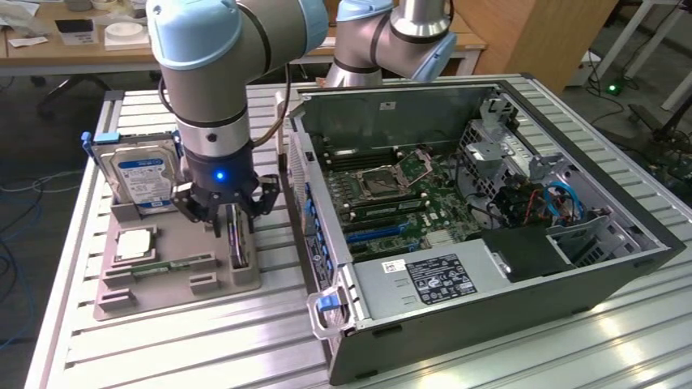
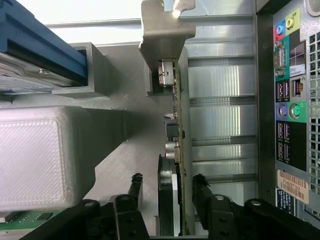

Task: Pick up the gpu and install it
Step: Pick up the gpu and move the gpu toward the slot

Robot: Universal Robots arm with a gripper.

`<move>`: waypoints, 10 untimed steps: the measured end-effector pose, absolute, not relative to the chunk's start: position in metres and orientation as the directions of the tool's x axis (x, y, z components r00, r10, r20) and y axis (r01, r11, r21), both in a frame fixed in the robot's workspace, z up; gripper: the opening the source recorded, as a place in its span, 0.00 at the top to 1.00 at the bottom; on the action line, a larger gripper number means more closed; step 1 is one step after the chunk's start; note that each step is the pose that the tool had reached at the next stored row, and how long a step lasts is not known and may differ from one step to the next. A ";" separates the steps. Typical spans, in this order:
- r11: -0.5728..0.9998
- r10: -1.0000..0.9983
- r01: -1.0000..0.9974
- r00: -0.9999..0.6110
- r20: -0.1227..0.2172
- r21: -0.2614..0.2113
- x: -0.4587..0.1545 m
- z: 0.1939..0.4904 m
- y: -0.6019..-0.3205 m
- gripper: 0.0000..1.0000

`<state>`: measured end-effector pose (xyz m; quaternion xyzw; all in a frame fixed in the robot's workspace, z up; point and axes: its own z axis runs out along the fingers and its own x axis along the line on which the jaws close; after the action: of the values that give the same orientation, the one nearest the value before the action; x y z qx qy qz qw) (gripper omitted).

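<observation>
My gripper grabs the GPU by its top edge (image 1: 233, 214) next, as that edge stands free and the grey tray's slot (image 1: 240, 266) encloses the GPU's lower edge.
The gpu (image 1: 236, 245) stands on its edge in a slot of the grey holder tray (image 1: 178, 288), at the tray's side nearest the computer case. In the wrist view the gpu (image 2: 182, 120) runs edge-on, a thin green board with a silver bracket (image 2: 165, 30) at its far end. My gripper (image 1: 230, 212) hangs straight above it, lowered over its top edge. The gripper (image 2: 167, 181) is open, with one black finger (image 2: 135, 184) standing off the dark face and the other finger (image 2: 200, 184) close against the board's back.
A silver hard drive (image 1: 144, 174) with a blue-white label stands in the tray at the exterior view's left. A processor chip (image 1: 135, 243) and a memory stick (image 1: 173, 265) lie in the tray. The open computer case (image 1: 465, 211) sits right beside the tray, its rear port panel (image 2: 292, 100) close by.
</observation>
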<state>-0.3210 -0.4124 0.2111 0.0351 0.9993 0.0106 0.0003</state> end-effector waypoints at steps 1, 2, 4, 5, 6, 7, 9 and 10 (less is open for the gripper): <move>0.997 0.070 0.070 -0.998 0.000 0.021 -0.321 0.211 -0.412 0.45; 0.997 0.070 0.070 -0.998 0.000 0.021 -0.321 0.211 -0.412 0.45; 0.997 0.070 0.070 -0.998 0.000 0.021 -0.321 0.211 -0.412 0.52; 0.997 0.070 0.070 -0.998 0.000 0.021 -0.321 0.211 -0.412 0.52; 0.997 0.070 0.070 -0.998 0.000 0.021 -0.321 0.211 -0.412 0.54; 0.997 0.070 0.070 -0.998 0.000 0.021 -0.321 0.211 -0.412 0.54; 0.997 0.070 0.070 -0.998 0.000 0.021 -0.321 0.211 -0.412 0.60; 0.997 0.070 0.070 -0.998 0.000 0.021 -0.321 0.211 -0.412 0.67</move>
<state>-0.3210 -0.4124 0.2111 0.0351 0.9993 0.0106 0.0003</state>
